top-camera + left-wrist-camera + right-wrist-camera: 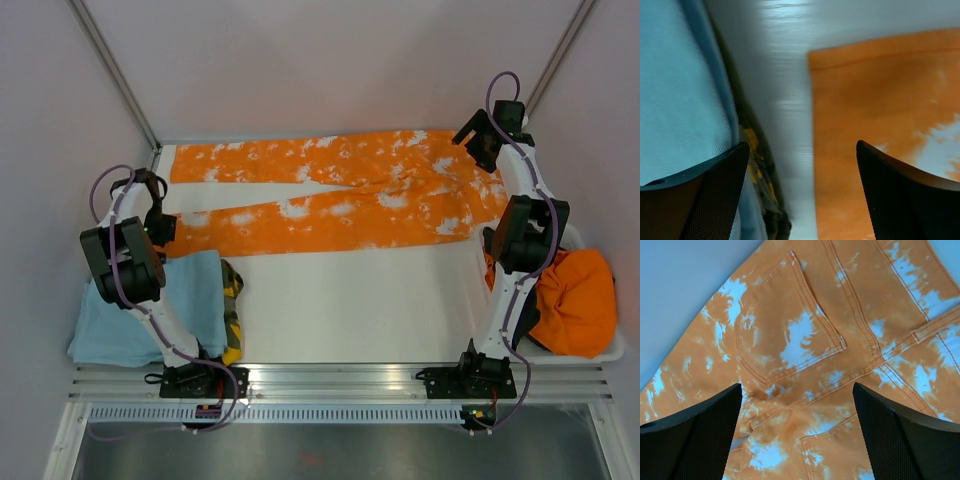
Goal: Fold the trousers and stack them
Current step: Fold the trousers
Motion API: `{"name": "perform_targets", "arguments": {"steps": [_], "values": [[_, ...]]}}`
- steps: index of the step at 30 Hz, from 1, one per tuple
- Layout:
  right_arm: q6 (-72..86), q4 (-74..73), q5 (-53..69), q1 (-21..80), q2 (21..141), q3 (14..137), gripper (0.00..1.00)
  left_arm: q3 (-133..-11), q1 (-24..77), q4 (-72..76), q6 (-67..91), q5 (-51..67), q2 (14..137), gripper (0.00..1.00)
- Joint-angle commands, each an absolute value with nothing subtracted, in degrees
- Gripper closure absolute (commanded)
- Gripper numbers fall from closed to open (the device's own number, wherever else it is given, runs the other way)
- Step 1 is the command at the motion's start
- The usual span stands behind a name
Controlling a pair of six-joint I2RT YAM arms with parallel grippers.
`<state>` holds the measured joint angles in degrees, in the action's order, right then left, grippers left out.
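Note:
The orange and white trousers (330,195) need to be folded over the farther leg, so the left gripper should next grab the nearer leg's outer edge (178,254) beside the hem.
Orange and white tie-dye trousers (330,195) lie flat across the far half of the white table, waist to the right, both legs running left. My left gripper (160,222) is open and empty above the nearer leg's hem (880,130). My right gripper (478,140) is open and empty above the seat and back pockets (790,330) at the waist end. A folded stack with light blue trousers (140,310) on top and a camouflage pair (232,300) beneath sits at the near left; it also shows in the left wrist view (680,85).
A white bin (612,345) at the right holds crumpled orange cloth (575,300). Grey walls and metal frame posts close in the back and sides. A metal rail (340,380) runs along the near edge by the arm bases.

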<state>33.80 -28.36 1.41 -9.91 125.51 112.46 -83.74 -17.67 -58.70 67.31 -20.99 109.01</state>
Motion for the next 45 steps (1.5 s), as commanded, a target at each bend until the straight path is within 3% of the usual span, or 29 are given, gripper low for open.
{"name": "perform_targets", "arguments": {"steps": [1,7,21,25,28,30,33,34,37,45], "values": [[33.40,-29.00,0.97,-10.02,125.86,116.10,0.02,-82.97,-18.45,-60.98,73.03,-24.07,103.80,0.08],[35.50,-29.97,-2.45,-10.02,123.93,112.77,0.02,-77.09,-20.74,-58.98,72.95,-21.89,104.42,0.11],[37.79,-30.32,-7.65,-12.04,117.95,104.94,0.02,-65.83,-21.36,-33.35,65.40,-15.91,105.91,0.17],[37.79,-31.20,-8.61,-12.13,117.77,104.51,0.02,-65.92,-21.36,-32.16,65.13,-16.26,107.31,0.18],[38.23,-31.20,-9.49,-12.22,117.25,103.36,0.02,-67.67,-21.45,-34.36,65.04,-16.87,109.51,0.25],[38.41,-31.20,-9.84,-12.30,117.07,103.10,0.02,-68.03,-21.45,-34.37,64.78,-16.70,110.12,0.36],[39.46,-32.34,-10.80,-12.39,116.63,103.36,0.02,-67.59,-21.53,-32.61,63.64,-16.35,110.13,0.65],[39.98,-33.39,-11.33,-12.48,116.28,103.36,0.02,-67.67,-21.45,-32.00,63.11,-16.43,110.21,0.79],[41.92,-34.36,-13.18,-12.48,114.53,102.49,0.02,-68.20,-21.45,-31.82,61.79,-16.00,110.21,0.97],[44.73,-39.73,-12.67,-13.01,113.47,102.92,0.02,-72.33,-21.36,-25.41,57.40,-13.09,104.16,0.98]]}}
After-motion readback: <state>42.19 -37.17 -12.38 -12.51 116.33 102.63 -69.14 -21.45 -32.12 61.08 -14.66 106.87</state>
